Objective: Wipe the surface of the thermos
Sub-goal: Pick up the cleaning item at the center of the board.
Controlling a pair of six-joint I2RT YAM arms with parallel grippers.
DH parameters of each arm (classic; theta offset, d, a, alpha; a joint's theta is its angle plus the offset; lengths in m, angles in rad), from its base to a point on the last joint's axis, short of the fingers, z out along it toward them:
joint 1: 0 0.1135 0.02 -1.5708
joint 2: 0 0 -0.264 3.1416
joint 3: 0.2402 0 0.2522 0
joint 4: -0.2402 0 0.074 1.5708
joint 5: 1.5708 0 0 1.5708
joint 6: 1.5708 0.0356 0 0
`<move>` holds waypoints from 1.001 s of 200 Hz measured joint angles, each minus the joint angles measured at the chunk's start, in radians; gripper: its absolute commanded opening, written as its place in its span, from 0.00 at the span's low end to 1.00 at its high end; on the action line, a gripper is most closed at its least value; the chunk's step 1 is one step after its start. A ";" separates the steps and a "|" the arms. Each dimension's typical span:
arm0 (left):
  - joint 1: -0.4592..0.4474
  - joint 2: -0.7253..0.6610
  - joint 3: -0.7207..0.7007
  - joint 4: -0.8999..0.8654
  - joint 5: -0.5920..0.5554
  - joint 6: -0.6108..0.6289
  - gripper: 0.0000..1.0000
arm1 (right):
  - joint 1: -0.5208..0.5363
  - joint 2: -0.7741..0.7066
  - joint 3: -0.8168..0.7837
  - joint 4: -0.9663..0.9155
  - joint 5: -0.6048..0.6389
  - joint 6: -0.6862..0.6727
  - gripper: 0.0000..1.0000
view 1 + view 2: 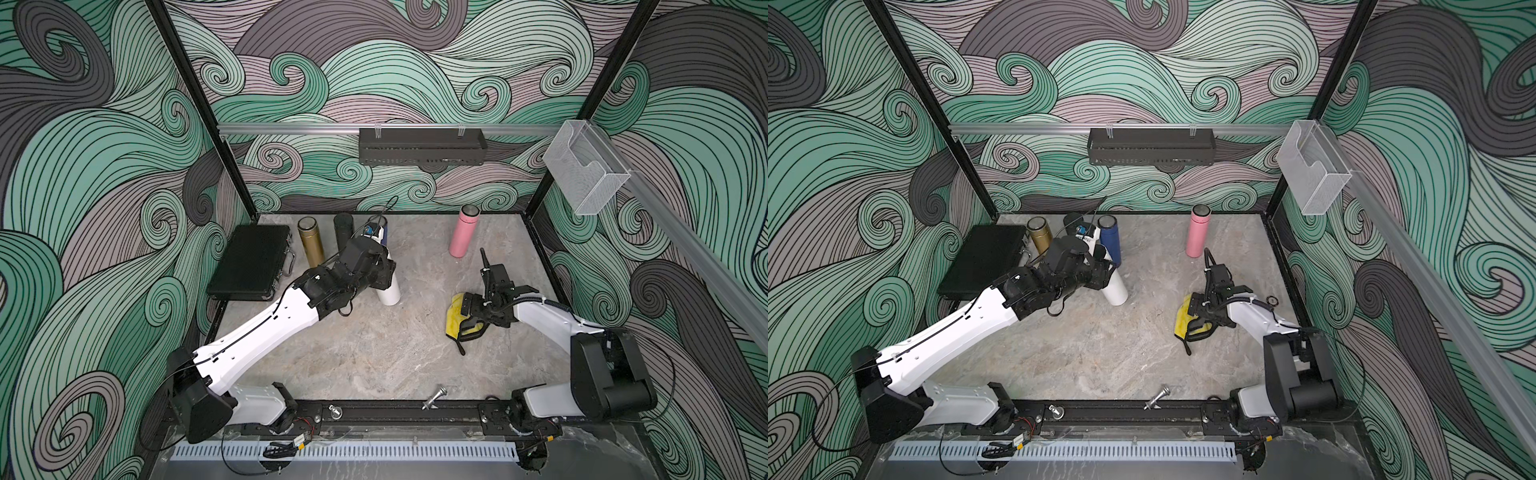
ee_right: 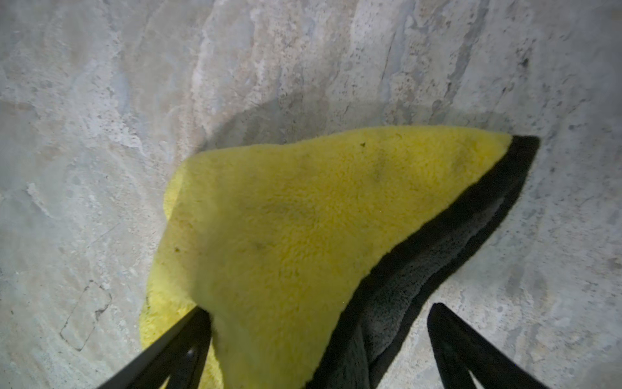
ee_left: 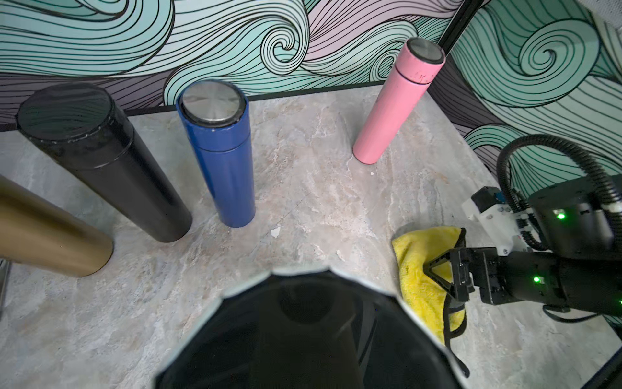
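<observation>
To leave the yellow fold free to wipe the thermos, my right gripper should next pinch the yellow cloth near its black edge.
The white thermos with a black lid is held tilted in the air above the stone table, left of centre. My left gripper is shut on its upper part. In the left wrist view the dark lid of the thermos fills the lower middle and hides the fingers. A yellow cloth with a black edge lies crumpled on the table to the right. My right gripper stands open low over it. In the right wrist view the cloth sits between the two spread black fingers, and bare table shows beside one of them.
Gold, black, blue and pink thermoses stand along the back edge. A black case lies at the left. A metal bolt sits at the front rail. A black shelf hangs on the back wall.
</observation>
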State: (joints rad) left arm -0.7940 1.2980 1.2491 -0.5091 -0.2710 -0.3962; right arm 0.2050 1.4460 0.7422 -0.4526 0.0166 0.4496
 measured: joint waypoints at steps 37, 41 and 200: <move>0.016 -0.052 -0.074 0.008 -0.006 -0.001 0.00 | 0.026 0.095 0.037 0.012 0.012 0.033 0.90; 0.020 -0.058 -0.079 0.006 -0.006 -0.001 0.00 | 0.028 0.100 0.040 0.015 0.012 0.039 0.88; 0.117 -0.156 -0.238 0.061 0.078 -0.145 0.00 | 0.347 -0.285 -0.108 0.259 -0.212 0.090 0.00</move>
State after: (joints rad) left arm -0.6773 1.1416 1.0107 -0.4480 -0.1928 -0.5411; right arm 0.5518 1.1610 0.6338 -0.1932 -0.1955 0.5396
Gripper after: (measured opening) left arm 0.622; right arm 0.108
